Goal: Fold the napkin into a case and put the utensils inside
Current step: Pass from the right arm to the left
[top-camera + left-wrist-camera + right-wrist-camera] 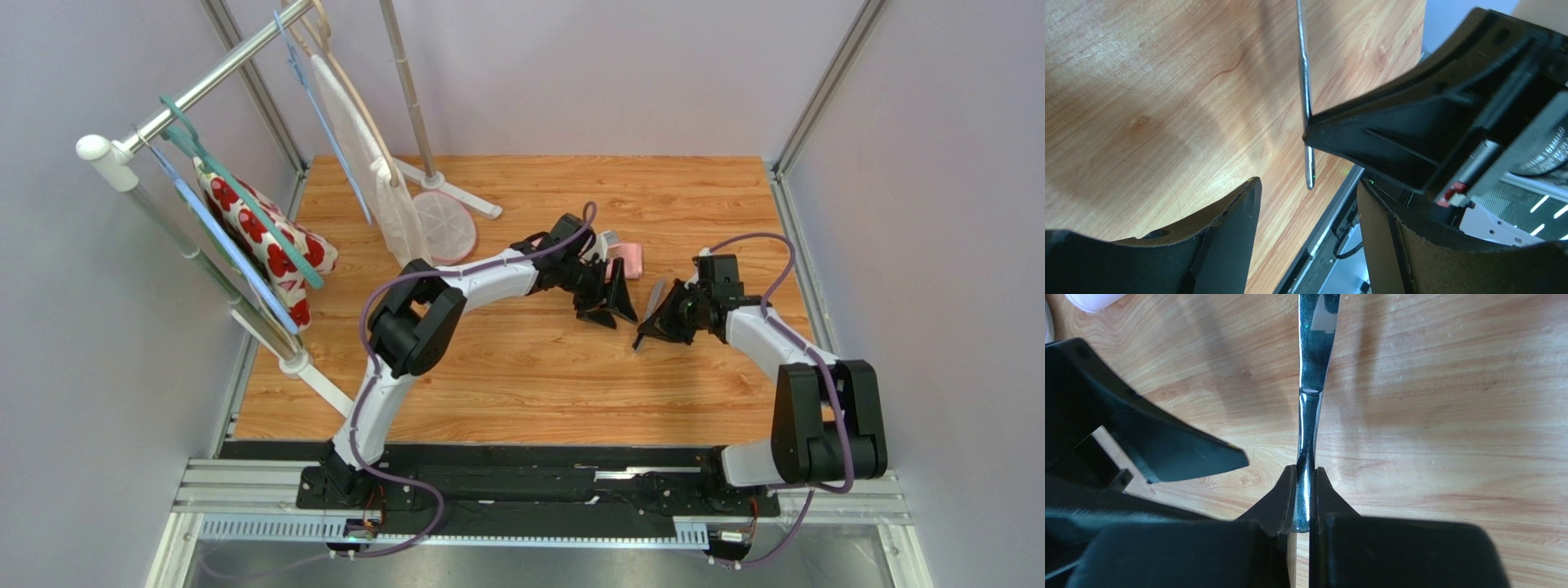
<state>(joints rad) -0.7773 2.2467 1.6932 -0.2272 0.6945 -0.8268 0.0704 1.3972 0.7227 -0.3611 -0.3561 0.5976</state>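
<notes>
Next, my left gripper reaches the knife and grabs where the handle meets the blade (649, 314) (1303, 57), which leaves the blade free to regrasp for handle-first placing inside.
My right gripper (1306, 471) is shut on the handle of a silver knife (1315, 367), which it holds over the wooden table with the blade pointing away from it. In the top view this gripper (650, 331) is at mid-table, with the knife (655, 294) slanting up from it. My left gripper (611, 309) is open and empty, just left of the right one. In the left wrist view the knife (1304, 73) hangs between and beyond the open fingers (1229, 226). The pink napkin (629, 260) lies folded small behind the left gripper, partly hidden. No other utensils show.
A clothes rack stands at the back left with hangers, a white cloth with red flowers (264, 239) and a white mesh piece (368, 159). Its long white feet sit on the table. The table's metal edge rail (1339, 202) is well in front of the left gripper.
</notes>
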